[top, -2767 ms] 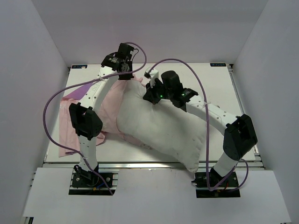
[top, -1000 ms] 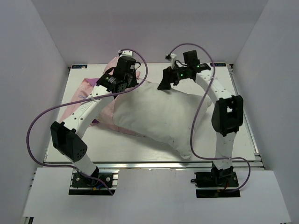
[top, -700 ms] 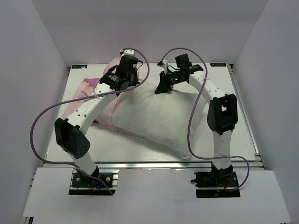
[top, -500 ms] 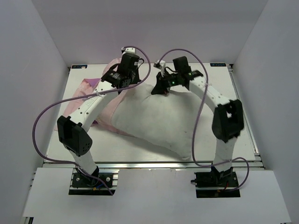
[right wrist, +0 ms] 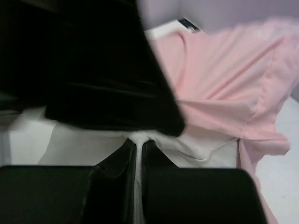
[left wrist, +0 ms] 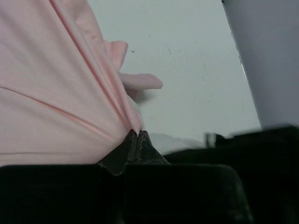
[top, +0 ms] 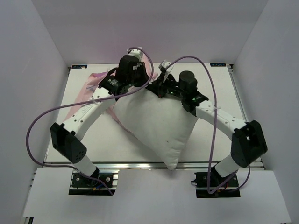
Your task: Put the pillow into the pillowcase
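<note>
The lifted pillow's near corner is over the table's front bar, and on opening now it would drop overhanging. My right gripper should keep holding the pillow while it lowers about 6 cm and moves about 5 cm outward first, then let go.
The white pillow (top: 154, 121) hangs lifted by its far edge, its near corner pointing at the table's front edge. My right gripper (top: 160, 88) is shut on a fold of the pillow's white fabric (right wrist: 140, 140) at the top right. My left gripper (top: 135, 84) is shut on the pale pink pillowcase (left wrist: 56, 84) at the pillow's top left. The pillowcase (top: 100, 86) trails left and back behind the pillow, pink face up, with a purple strip at its left edge. In the right wrist view the pink pillowcase (right wrist: 224, 88) hangs just beyond the pinched pillow edge.
White table (top: 224, 93) with walls close on three sides. The metal front rail (top: 140, 164) runs along the near edge. Purple cables loop off both arms. The left arm's forearm (top: 88, 112) crosses over the pillowcase.
Both grippers have come together near the middle back and risen. The pillow has been pulled up by its far edge and turned, so its near corner now points forward. The right arm's elbow has swung right.
</note>
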Robot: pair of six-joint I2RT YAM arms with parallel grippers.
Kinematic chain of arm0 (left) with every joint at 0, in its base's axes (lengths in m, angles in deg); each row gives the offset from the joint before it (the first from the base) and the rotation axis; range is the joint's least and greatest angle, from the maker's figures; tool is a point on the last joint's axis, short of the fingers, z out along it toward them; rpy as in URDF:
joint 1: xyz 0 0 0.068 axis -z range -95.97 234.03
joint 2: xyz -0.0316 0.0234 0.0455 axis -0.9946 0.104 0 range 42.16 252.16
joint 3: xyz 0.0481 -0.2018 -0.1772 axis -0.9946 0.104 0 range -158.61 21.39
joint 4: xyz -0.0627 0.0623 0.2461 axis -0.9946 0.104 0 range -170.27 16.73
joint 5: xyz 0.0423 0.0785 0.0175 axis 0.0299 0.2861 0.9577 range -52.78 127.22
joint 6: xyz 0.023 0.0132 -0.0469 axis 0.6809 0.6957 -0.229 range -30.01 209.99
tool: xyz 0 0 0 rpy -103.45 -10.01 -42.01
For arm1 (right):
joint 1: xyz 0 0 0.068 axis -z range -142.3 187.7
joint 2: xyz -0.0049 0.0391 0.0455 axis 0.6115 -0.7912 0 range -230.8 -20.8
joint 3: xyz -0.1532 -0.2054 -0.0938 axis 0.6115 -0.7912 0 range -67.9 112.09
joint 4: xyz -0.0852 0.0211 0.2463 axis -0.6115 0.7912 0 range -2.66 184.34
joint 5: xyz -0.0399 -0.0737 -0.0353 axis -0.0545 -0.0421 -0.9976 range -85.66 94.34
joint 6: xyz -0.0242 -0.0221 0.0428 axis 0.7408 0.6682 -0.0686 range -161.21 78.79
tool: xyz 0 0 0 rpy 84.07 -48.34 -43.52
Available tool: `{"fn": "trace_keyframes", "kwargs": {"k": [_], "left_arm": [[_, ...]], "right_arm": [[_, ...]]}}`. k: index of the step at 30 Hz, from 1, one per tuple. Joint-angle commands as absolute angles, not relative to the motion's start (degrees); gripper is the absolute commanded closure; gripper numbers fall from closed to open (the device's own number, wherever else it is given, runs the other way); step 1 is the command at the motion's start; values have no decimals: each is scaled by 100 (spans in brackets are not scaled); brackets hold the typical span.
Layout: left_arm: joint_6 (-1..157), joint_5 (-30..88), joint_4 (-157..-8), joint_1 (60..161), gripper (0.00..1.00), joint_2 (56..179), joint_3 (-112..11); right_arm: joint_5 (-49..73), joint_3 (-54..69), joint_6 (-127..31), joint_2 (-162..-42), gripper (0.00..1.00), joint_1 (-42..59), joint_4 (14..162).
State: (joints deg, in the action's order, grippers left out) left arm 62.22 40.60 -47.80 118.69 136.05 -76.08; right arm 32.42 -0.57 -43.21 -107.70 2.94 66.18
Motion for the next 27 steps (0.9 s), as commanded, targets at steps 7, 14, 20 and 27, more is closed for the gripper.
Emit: {"fn": "trace_keyframes", "kwargs": {"k": [7, 14, 20, 27], "left_arm": [[5571, 2755, -5364, 12473, 100, 11951, -5912], [5834, 2587, -5478, 12473, 100, 12476, -5683], [6116, 3633, -4873, 12446, 79, 13136, -6227], [6204, 3844, -4432, 12429, 18, 13323, -6685]], "right_arm": [[1078, -427, -4245, -12046, 100, -35, 4684], [952, -726, -5025, -12039, 100, -141, 3103], [479, -403, -5316, -11977, 85, -150, 3447], [-603, 537, -5316, -12187, 28, -27, 6092]]}}
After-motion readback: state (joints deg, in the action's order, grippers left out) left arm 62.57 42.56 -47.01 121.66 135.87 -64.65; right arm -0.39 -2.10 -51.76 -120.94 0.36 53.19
